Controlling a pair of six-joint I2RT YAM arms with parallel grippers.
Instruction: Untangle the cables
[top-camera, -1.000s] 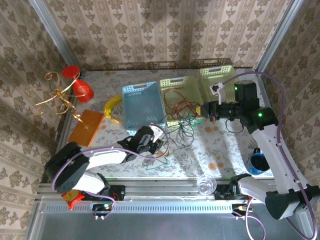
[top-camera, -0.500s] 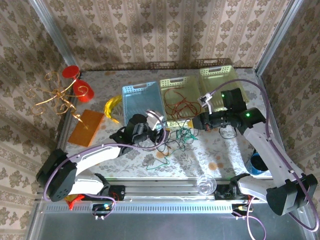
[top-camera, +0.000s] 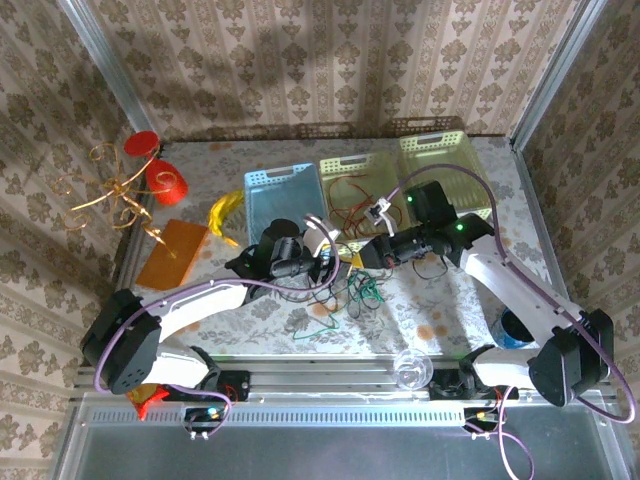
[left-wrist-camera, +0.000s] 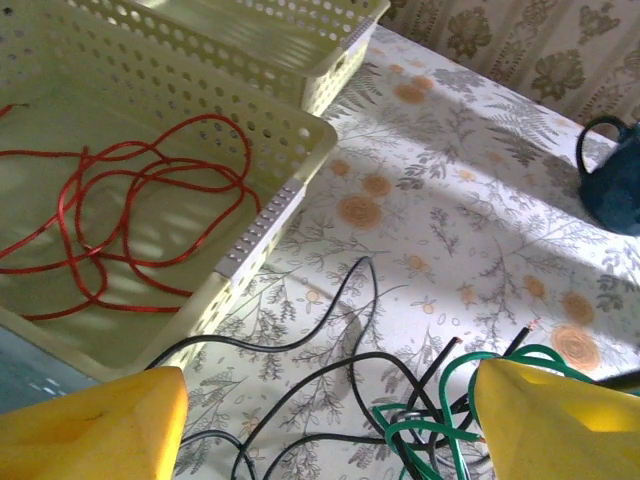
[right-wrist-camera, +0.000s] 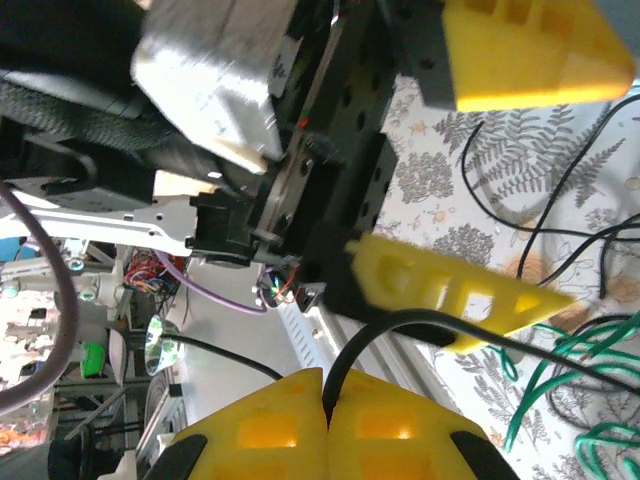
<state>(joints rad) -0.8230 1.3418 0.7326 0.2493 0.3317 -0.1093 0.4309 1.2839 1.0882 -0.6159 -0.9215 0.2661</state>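
Note:
My left gripper grabs the black cable (right-wrist-camera: 345, 370) by its raised part beside my right gripper next, and leaves the green one out.
The cables lie in a tangle (top-camera: 345, 285) on the flowered table in front of the baskets. Black cable strands (left-wrist-camera: 360, 365) and a green one (left-wrist-camera: 440, 420) loop on the cloth between my left gripper's (left-wrist-camera: 330, 420) yellow fingers (left-wrist-camera: 90, 425), which stand wide apart and hold nothing. A red cable (left-wrist-camera: 120, 210) lies coiled inside the pale yellow basket (left-wrist-camera: 270, 210). My right gripper (right-wrist-camera: 325, 400) is shut on a black cable (right-wrist-camera: 345, 370) and hovers close to the left gripper (top-camera: 328, 252), with the right gripper (top-camera: 360, 255) just to its right above the tangle.
A blue basket (top-camera: 283, 195) and another yellow basket (top-camera: 435, 150) flank the middle one. A banana (top-camera: 225, 215), orange block (top-camera: 172, 252), red cups (top-camera: 165, 180) and gold wire stand (top-camera: 110, 195) sit left. A dark blue mug (top-camera: 515, 325) and a glass (top-camera: 412, 368) stand front right.
My left gripper opened and moved up toward the baskets' front edge. The right arm swung left with the black cable, ending beside the left gripper.

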